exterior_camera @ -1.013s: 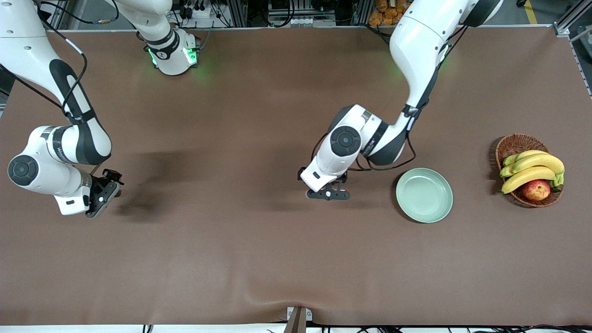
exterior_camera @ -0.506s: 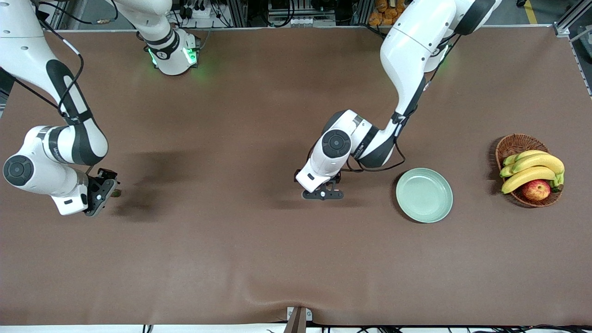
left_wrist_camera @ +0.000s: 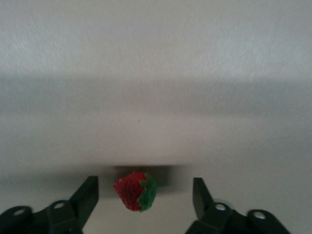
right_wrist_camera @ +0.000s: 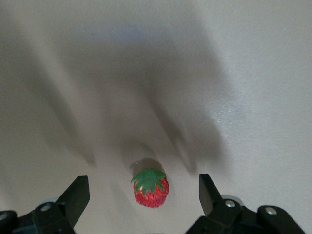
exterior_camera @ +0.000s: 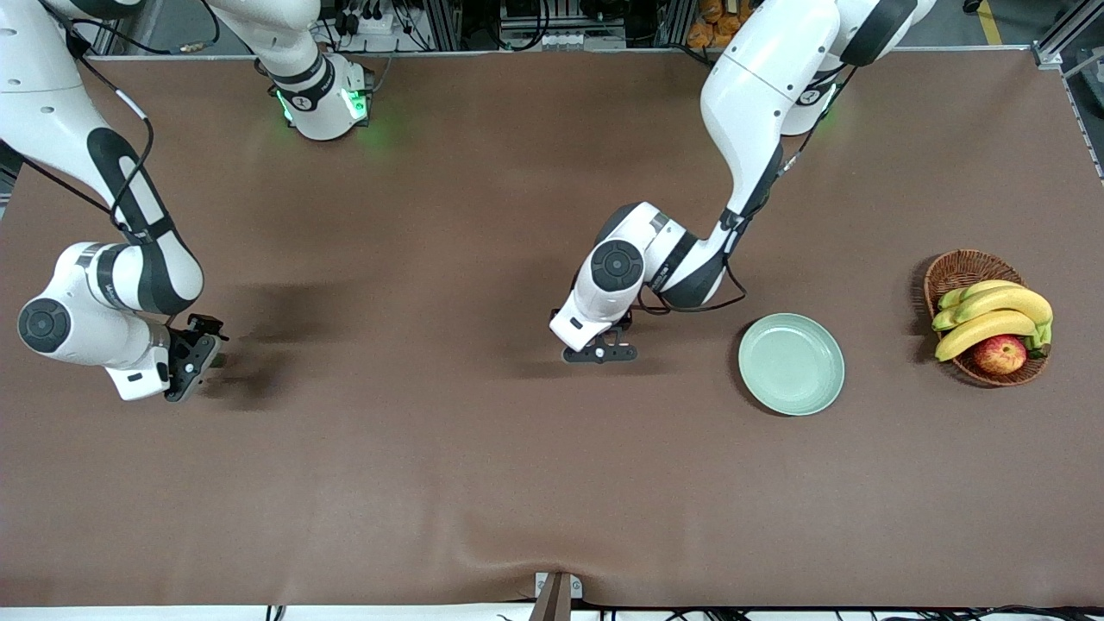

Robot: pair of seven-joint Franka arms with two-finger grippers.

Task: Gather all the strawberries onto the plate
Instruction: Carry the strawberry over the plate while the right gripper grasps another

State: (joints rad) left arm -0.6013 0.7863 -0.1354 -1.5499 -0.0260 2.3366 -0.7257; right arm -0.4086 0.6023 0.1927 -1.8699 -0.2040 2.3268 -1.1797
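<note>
Next, my right gripper picks up the strawberry by its red sides below the green cap, to collect it into the mint-green plate (exterior_camera: 791,364).
In the left wrist view a red strawberry (left_wrist_camera: 136,190) with a green cap lies on the brown table between the open fingers of my left gripper (left_wrist_camera: 144,187). In the right wrist view another strawberry (right_wrist_camera: 151,187) lies between the open fingers of my right gripper (right_wrist_camera: 142,187). In the front view my left gripper (exterior_camera: 599,354) is low over the table's middle, and my right gripper (exterior_camera: 185,373) is low near the right arm's end; the left one's berry is hidden there, and the right one's peeks out beside the fingers. The mint-green plate (exterior_camera: 791,364) is empty, beside the left gripper toward the left arm's end. No third strawberry shows.
A brown wicker basket (exterior_camera: 953,269) holding bananas (exterior_camera: 992,315) and a red-yellow apple (exterior_camera: 1000,354) stands near the left arm's end of the table, past the plate.
My left gripper has drifted a little away from the plate and slightly farther from the front camera. My right gripper has shifted slightly over its spot. The plate and basket have not moved.
</note>
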